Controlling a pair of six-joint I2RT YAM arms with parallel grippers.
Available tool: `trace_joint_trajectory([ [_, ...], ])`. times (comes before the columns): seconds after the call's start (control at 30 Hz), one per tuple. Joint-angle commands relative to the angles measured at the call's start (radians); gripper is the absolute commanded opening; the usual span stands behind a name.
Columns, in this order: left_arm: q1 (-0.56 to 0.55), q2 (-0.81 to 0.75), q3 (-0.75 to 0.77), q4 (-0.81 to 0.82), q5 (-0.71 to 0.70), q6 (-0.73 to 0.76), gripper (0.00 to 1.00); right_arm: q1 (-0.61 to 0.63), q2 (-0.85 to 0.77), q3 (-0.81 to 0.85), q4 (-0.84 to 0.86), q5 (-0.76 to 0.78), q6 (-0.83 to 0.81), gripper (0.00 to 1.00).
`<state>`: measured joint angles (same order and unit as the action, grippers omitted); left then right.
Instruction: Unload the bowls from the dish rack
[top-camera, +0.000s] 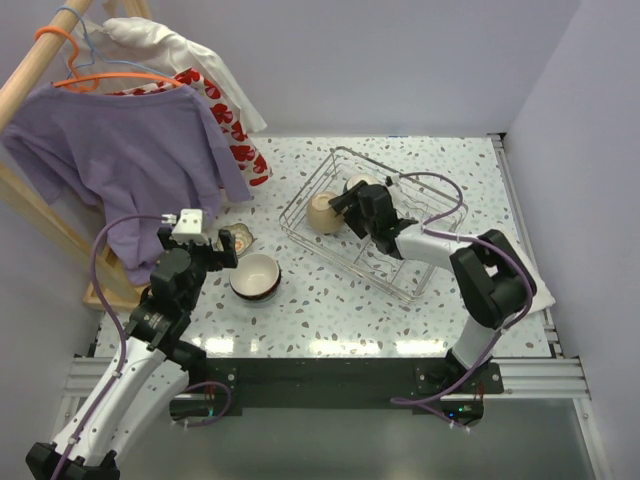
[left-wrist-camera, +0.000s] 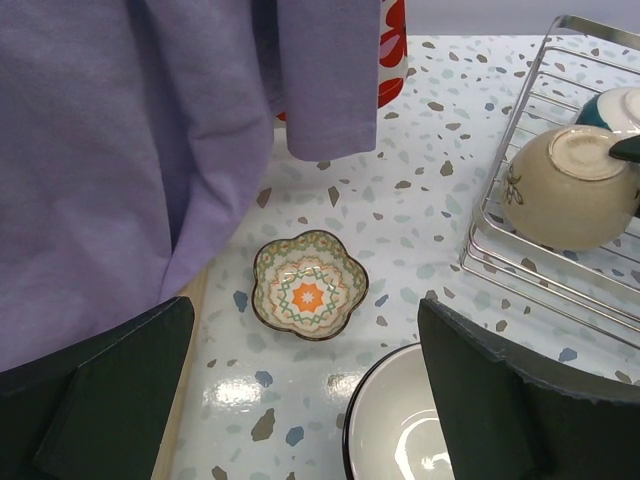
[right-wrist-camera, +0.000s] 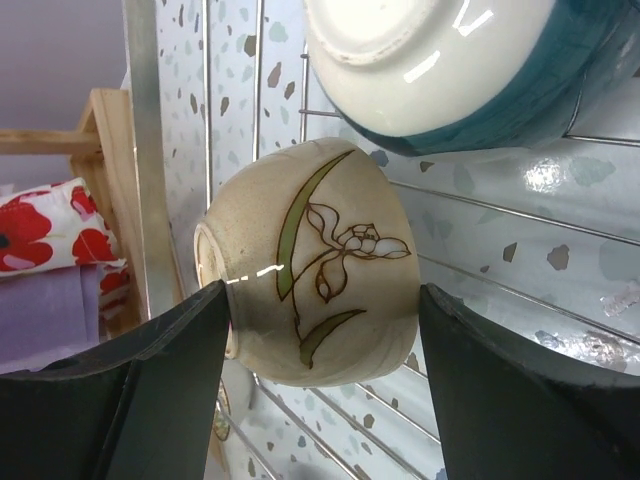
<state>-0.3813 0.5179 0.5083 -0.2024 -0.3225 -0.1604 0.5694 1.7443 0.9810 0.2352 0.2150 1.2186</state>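
Note:
The tan bowl would come up from the dish rack (top-camera: 440, 205) if the robot's right gripper lifted now, because the fingers are closed on its foot and rim (top-camera: 330, 212).
The dish rack (top-camera: 440, 205) stands right of the table's middle. A tan bowl (top-camera: 322, 212) with a painted flower is upside down, foot up, at the rack's left corner. My right gripper (top-camera: 338, 208) straddles it. In the right wrist view the fingers (right-wrist-camera: 170, 370) touch the tan bowl (right-wrist-camera: 310, 265) at its foot and its rim, gripper (right-wrist-camera: 322, 330). A teal-and-white bowl (right-wrist-camera: 450, 70) lies just behind it. My left gripper (left-wrist-camera: 305, 400) is open and empty above the table, over a white-inside, dark-rimmed bowl (left-wrist-camera: 400, 425) that stands outside the rack (top-camera: 255, 277).
A small flower-shaped patterned dish (left-wrist-camera: 308, 285) sits on the table next to the left gripper (top-camera: 215, 248). A purple shirt (top-camera: 120, 150) and a red-flowered cloth (top-camera: 235, 135) hang from a wooden stand at the back left. White paper (top-camera: 540, 285) lies at the right edge.

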Motion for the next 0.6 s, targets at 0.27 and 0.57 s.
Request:
trace_joint_trajectory([
  [0.27, -0.001, 0.018, -0.008, 0.063, 0.062, 0.035, 1.0, 0.003, -0.189, 0.07, -0.056, 0.021, -0.202, 0.0],
  [0.57, -0.001, 0.054, -0.01, 0.13, 0.218, 0.059, 1.0, -0.008, -0.267, 0.077, -0.146, 0.024, -0.179, 0.0],
])
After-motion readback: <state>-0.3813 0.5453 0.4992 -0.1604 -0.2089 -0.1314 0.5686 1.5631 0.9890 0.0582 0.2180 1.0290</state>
